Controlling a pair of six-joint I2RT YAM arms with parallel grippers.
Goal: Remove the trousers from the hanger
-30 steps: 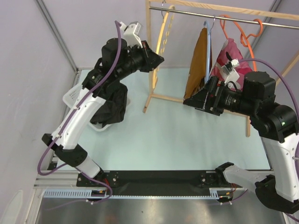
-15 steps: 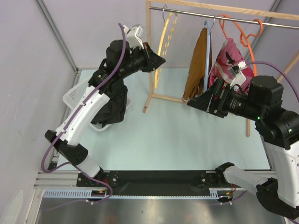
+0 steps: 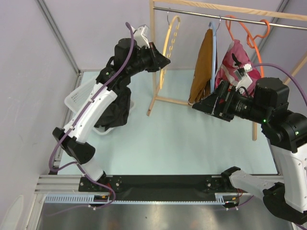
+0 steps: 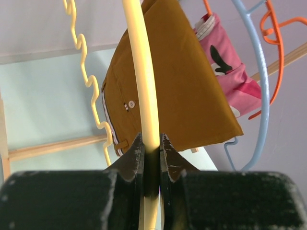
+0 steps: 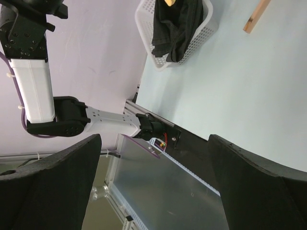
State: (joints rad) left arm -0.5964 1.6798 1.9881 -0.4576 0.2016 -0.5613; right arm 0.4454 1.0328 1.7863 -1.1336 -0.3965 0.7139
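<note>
The pale yellow hanger hangs by its hook on the metal bar and would stay there if I opened now, so it is time for my left gripper to release the hanger.
The pale yellow hanger [image 3: 169, 36] hangs bare on the metal rail at the top, and its curved arm shows close up in the left wrist view [image 4: 142, 72]. My left gripper [image 3: 163, 60] is shut on that arm, the jaws pinching it from both sides [image 4: 151, 148]. The black trousers [image 3: 115, 109] lie heaped in the white basket [image 3: 76, 99] at the left, also seen in the right wrist view [image 5: 178, 24]. My right gripper [image 3: 197, 106] is open and empty, held in the air below the mustard-brown garment [image 3: 202, 64].
A light blue hanger [image 3: 213, 52] holds the mustard-brown garment. An orange hanger [image 3: 252, 33] holds a pink patterned garment [image 3: 232, 60]. The wooden rack frame [image 3: 154, 62] stands behind on the pale green table.
My left arm has come down and swung slightly right along the yellow hanger. My right arm moved a little right and has held still since.
</note>
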